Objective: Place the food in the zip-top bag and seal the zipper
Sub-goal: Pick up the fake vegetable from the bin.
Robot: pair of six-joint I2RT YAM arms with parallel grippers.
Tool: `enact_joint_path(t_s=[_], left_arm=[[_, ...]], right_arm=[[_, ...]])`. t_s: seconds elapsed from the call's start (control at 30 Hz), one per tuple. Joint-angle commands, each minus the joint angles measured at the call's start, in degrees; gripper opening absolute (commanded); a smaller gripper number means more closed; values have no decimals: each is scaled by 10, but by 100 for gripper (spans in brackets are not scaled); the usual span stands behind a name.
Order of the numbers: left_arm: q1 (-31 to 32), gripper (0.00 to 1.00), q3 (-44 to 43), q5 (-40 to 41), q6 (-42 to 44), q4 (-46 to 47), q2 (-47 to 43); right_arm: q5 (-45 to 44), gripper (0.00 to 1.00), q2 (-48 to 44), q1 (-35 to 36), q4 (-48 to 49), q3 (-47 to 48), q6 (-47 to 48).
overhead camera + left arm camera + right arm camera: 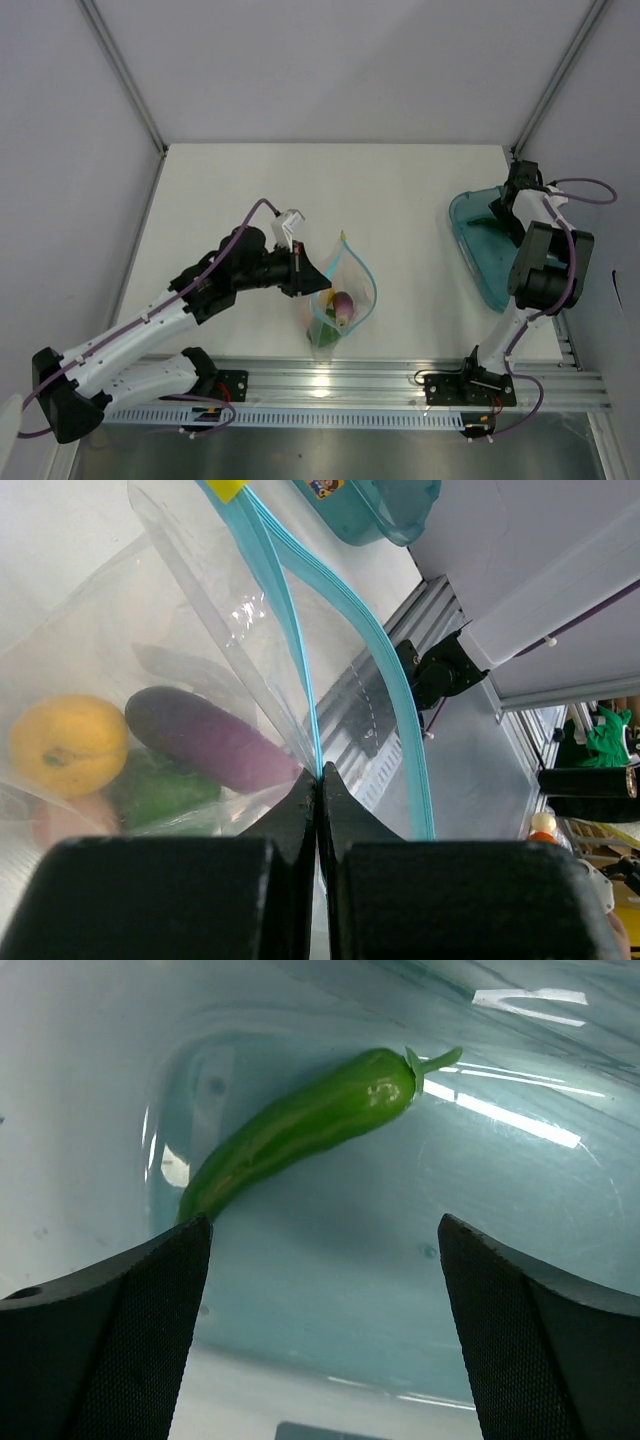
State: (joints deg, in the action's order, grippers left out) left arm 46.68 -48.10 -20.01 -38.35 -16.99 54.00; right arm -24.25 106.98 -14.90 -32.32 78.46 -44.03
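The green chili pepper (300, 1125) has to go lengthwise through the bag's opening. My right gripper next needs to grip the chili pepper's thick body near its stem (354, 1098).
The clear zip-top bag (352, 283) lies at the table's middle, its mouth open. My left gripper (318, 277) is shut on one lip of the light blue zipper (290, 610); the other lip (400, 710) curves away to the right. Inside the bag are a yellow pepper (68, 745), a purple eggplant (205, 740), a green pepper (160, 790) and a pale pink fruit (70, 820). My right gripper (325, 1235) is open and empty, hovering over a long green chili pepper (300, 1125) that lies in the teal tray (450, 1290).
The teal tray (480, 270) sits at the right edge of the table, under the right arm. A yellow slider tab (342, 236) sits at the far end of the zipper. A metal rail (330, 385) runs along the near edge.
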Motion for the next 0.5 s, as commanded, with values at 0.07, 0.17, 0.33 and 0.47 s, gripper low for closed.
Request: enact_joint_path(t_s=[0.07,0.17,0.33,0.47], left_arm=[[-5,1,-29,-24,7,17,31],[-6,1,-34,-37,1,30,48],[-9,1,-47,-48,9,28,70],[-13,1,-44,-56,8,30,78]], right_arm=[[-59,95,45,-3,9,53,-39],[-77,96,67,-3,7,70,-52],[-99,96,90,-2,15,89,-40],[-118,96,104,-3,10,93,-39]])
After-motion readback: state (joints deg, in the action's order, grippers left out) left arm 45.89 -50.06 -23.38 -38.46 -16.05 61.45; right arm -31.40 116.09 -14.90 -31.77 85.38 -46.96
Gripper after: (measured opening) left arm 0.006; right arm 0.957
